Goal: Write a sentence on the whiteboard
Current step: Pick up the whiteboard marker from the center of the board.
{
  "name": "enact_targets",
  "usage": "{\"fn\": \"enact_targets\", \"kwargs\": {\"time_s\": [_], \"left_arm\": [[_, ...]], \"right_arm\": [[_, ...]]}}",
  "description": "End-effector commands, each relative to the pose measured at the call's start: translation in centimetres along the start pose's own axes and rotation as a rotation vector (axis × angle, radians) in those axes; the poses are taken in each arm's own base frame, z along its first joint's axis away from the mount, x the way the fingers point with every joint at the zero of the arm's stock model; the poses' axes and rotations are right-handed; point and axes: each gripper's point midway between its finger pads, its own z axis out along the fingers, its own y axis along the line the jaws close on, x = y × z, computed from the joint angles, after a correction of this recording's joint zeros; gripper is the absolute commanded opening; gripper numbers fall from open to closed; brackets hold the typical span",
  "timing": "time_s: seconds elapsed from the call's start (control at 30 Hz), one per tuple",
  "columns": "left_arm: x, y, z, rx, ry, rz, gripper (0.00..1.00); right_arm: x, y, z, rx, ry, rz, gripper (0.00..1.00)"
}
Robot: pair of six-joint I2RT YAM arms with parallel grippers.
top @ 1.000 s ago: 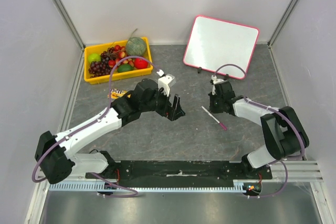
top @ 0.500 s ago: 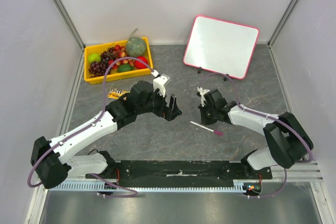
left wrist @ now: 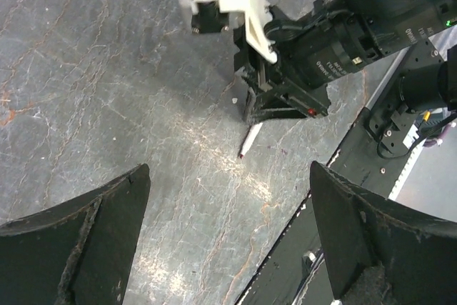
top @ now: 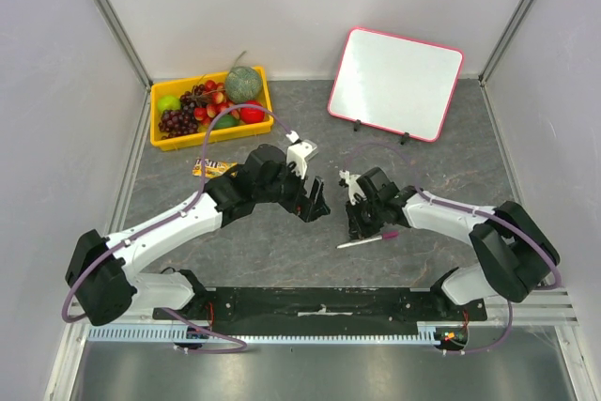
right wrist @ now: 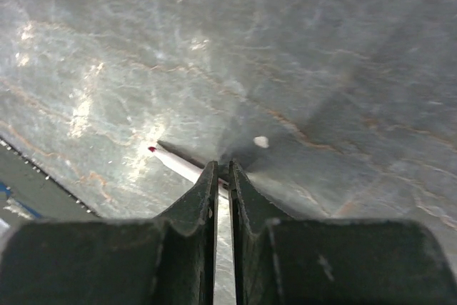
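Note:
Next, my left gripper takes hold of the marker's white body near its tip (top: 352, 244) (left wrist: 249, 141). The end with the magenta cap stays free for handover to my right gripper.
The whiteboard (top: 394, 82) leans at the back right, its white face blank; no sentence shows on it. A thin white marker (top: 368, 239) with a magenta cap lies flat on the grey table, uncapped tip pointing left; it also shows in the left wrist view (left wrist: 250, 139) and the right wrist view (right wrist: 178, 164). My right gripper (top: 357, 224) (right wrist: 221, 166) is shut, its tips pressed down on the table right against the marker's barrel, not around it. My left gripper (top: 315, 202) (left wrist: 228, 171) is open and empty, hovering just left of the right gripper.
A yellow fruit tray (top: 154, 117) with grapes, apples and a melon stands at the back left. A small orange and black packet (top: 211, 168) lies in front of it. Grey walls close in both sides. The black base rail (top: 319, 307) runs along the near edge.
My right gripper has swung left and towards the near edge, pushing the marker along so it now lies nearly level. My left gripper shifted slightly and stays open.

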Motion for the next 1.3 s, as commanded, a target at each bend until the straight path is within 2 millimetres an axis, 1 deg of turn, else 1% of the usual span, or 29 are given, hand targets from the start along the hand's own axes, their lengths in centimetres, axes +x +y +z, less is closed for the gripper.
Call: {"fn": "enact_targets", "kwargs": {"time_s": [0.0, 0.07, 0.1, 0.13, 0.17, 0.23, 0.3, 0.37, 0.4, 0.47, 0.5, 0.57, 0.63, 0.73, 0.77, 0.8, 0.83, 0.9, 0.93, 1.1, 1.2, 1.27], "left_arm": [[-2.0, -1.8, 0.1, 0.098, -0.051, 0.106, 0.96], [-1.8, -2.1, 0.2, 0.114, -0.042, 0.123, 0.96], [-1.6, -2.3, 0.4, 0.125, -0.036, 0.134, 0.97], [-1.3, -2.5, 0.6, 0.134, -0.023, 0.142, 0.96], [-0.9, -2.6, 1.0, 0.137, -0.009, 0.148, 0.96], [-0.7, -3.2, 1.5, 0.154, 0.006, 0.168, 0.96], [-0.3, -3.8, 2.1, 0.164, 0.021, 0.19, 0.96], [0.0, -4.4, 2.8, 0.17, 0.032, 0.218, 0.96], [0.3, -4.6, 3.3, 0.167, 0.038, 0.237, 0.96], [0.9, -4.8, 4.3, 0.151, 0.06, 0.273, 0.96], [1.3, -5.2, 4.9, 0.153, 0.077, 0.294, 0.95], [1.9, -5.6, 6.1, 0.148, 0.11, 0.329, 0.94], [2.8, -6.2, 7.5, 0.143, 0.147, 0.371, 0.92], [4.5, -6.4, 10.0, 0.132, 0.209, 0.433, 0.9], [5.1, -6.3, 10.7, 0.126, 0.228, 0.447, 0.88], [5.4, -6.3, 11.3, 0.12, 0.239, 0.465, 0.87], [6.0, -6.1, 11.9, 0.111, 0.259, 0.478, 0.85], [7.2, -5.8, 12.9, 0.092, 0.29, 0.511, 0.83], [7.8, -5.8, 13.3, 0.09, 0.306, 0.519, 0.81], [10.1, -4.9, 14.3, 0.056, 0.363, 0.552, 0.61], [11.8, -4.0, 14.5, 0.025, 0.402, 0.568, 0.45], [12.9, -3.7, 14.5, 0.012, 0.427, 0.578, 0.41]], "right_arm": [[2.1, 1.6, 0.2, -0.066, 0.073, 0.022, 0.15], [2.4, 1.7, -0.1, -0.062, 0.078, 0.031, 0.15], [2.1, 1.7, -0.5, -0.058, 0.063, 0.032, 0.15], [1.3, 1.9, -0.9, -0.057, 0.031, 0.03, 0.16], [0.4, 2.1, -1.5, -0.048, -0.001, 0.034, 0.21], [-2.2, 2.7, -3.1, -0.042, -0.099, 0.038, 0.36], [-5.7, 3.2, -5.4, -0.014, -0.226, 0.058, 0.48], [-8.1, 2.8, -7.5, 0.018, -0.328, 0.121, 0.58], [-9.0, 2.4, -8.6, 0.024, -0.372, 0.146, 0.61], [-10.2, 1.0, -10.3, 0.032, -0.438, 0.205, 0.66], [-10.4, -0.2, -11.0, 0.043, -0.461, 0.236, 0.66], [-10.5, -2.4, -12.0, 0.054, -0.489, 0.297, 0.7], [-10.1, -4.2, -12.6, 0.064, -0.504, 0.341, 0.74], [-9.3, -6.2, -13.0, 0.082, -0.513, 0.395, 0.82], [-9.0, -6.5, -13.1, 0.082, -0.511, 0.411, 0.85], [-8.7, -7.4, -13.2, 0.09, -0.512, 0.439, 0.88], [-8.5, -7.9, -13.3, 0.093, -0.517, 0.46, 0.9], [-8.0, -8.6, -13.3, 0.082, -0.515, 0.493, 0.92], [-7.7, -8.9, -13.3, 0.079, -0.513, 0.508, 0.92], [-7.1, -9.9, -13.5, 0.084, -0.516, 0.532, 0.94], [-7.1, -10.0, -13.5, 0.083, -0.512, 0.532, 0.95], [-7.1, -10.1, -13.5, 0.083, -0.508, 0.527, 0.95]]}}
